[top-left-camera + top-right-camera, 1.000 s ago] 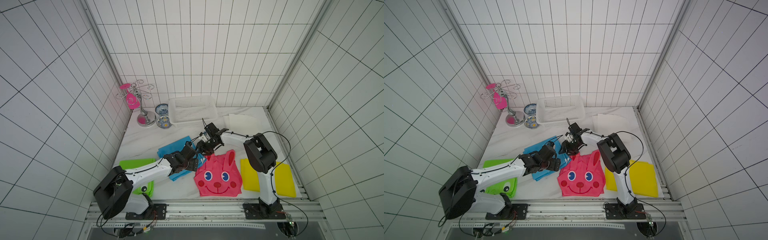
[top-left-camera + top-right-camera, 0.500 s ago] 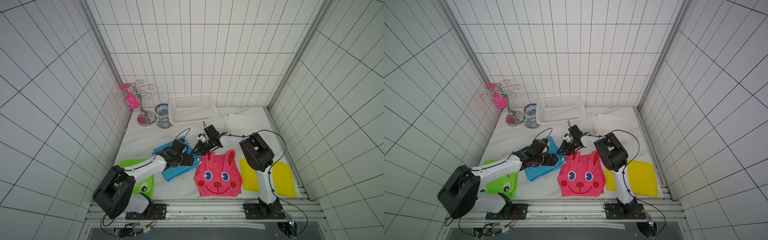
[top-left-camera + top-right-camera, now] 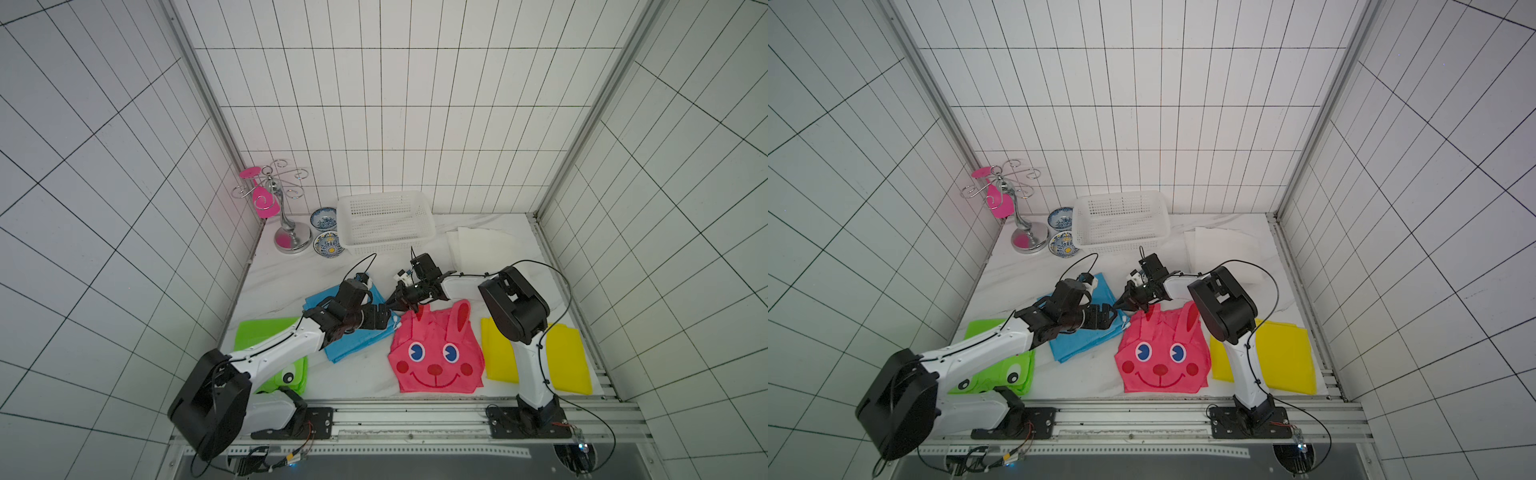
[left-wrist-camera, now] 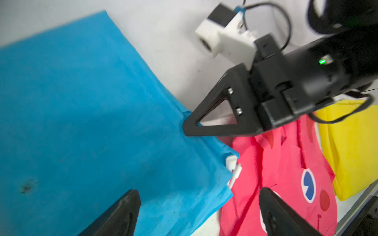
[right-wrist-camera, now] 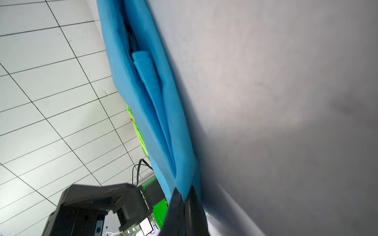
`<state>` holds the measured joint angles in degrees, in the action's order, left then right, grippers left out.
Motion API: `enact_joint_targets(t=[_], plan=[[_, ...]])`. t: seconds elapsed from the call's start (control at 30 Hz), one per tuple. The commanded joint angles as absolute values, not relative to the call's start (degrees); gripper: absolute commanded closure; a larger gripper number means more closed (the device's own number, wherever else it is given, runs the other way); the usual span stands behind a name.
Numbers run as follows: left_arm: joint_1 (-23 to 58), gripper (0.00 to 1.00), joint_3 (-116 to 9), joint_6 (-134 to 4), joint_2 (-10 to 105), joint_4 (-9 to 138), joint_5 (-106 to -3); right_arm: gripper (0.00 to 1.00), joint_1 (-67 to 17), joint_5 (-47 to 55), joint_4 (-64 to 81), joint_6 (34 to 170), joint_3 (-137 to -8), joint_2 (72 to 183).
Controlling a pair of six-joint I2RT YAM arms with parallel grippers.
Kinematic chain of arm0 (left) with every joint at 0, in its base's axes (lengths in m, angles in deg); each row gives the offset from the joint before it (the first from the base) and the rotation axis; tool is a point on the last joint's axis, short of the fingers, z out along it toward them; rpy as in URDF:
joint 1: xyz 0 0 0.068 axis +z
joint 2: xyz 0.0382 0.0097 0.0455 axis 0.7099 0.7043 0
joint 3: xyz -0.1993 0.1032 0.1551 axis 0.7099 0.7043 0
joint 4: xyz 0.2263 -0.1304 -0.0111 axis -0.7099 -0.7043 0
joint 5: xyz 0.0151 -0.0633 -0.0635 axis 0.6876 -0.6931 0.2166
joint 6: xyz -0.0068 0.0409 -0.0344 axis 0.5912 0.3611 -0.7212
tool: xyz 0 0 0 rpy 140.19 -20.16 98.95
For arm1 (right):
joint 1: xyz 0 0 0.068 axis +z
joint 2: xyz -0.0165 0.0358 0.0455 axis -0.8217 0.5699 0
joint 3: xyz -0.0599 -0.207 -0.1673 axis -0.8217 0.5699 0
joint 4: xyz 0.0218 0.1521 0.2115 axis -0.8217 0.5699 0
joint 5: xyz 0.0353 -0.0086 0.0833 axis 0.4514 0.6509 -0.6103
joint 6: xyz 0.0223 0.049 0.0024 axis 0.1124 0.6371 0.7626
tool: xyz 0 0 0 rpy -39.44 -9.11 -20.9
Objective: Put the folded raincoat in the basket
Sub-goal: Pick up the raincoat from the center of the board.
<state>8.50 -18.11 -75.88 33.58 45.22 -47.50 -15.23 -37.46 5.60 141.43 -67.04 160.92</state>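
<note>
My left gripper needs to lay the folded raincoat in the basket (image 3: 380, 196), so next it should pinch the raincoat's near edge, layers together, and leave its far side free.
The blue folded raincoat (image 3: 353, 347) (image 3: 1075, 347) lies flat on the table at front centre. My right gripper (image 3: 389, 306) (image 3: 1118, 305) (image 5: 185, 196) is shut on its right-hand edge; in the right wrist view the blue layers (image 5: 155, 98) are pinched between the fingertips. Over the raincoat's near right corner (image 4: 81, 102) my left gripper (image 3: 388, 324) (image 3: 1111, 318) (image 4: 198, 196) stands open and holds nothing. The white mesh basket (image 3: 380, 196) (image 3: 1121, 194) stands at the back of the table, apart from both grippers.
A pink bunny raincoat (image 3: 436, 357) lies right of the blue one, touching it. Beyond it lies a yellow one (image 3: 569, 361), and a green one (image 3: 270, 332) is partly under my left arm. White folded sheets (image 3: 478, 245), two patterned bowls (image 3: 328, 245) and a metal stand (image 3: 286, 224) flank the basket.
My right gripper's jaws have closed onto the blue raincoat's edge. My left wrist has drawn back a little over the raincoat, with its jaws still wide.
</note>
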Motion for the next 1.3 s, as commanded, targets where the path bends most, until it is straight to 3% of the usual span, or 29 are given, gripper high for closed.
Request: enact_joint_targets(t=[0.0,0.13,0.3,0.8,1.27], plan=[[3.74,0.06,-17.16,-71.99,28.61,49.88,-40.20,1.00,-16.23,-37.03,1.02,146.25,-65.40,156.20],[-1.57,0.06,-15.93,-65.12,26.16,51.00,-30.75,1.00,-16.75,-35.98,0.20,150.97,-64.19,153.25],[-1.71,0.03,-16.76,-64.01,26.36,48.07,-23.67,1.00,-17.98,-34.66,-0.51,156.35,-62.34,148.29],[-2.81,0.03,-16.36,-49.65,33.26,53.87,-33.52,1.00,-20.64,-29.56,0.88,171.63,-58.08,139.57],[-4.95,0.04,-15.24,-45.83,40.11,65.98,-14.71,1.00,-20.44,-25.16,3.17,176.38,-54.37,132.34]])
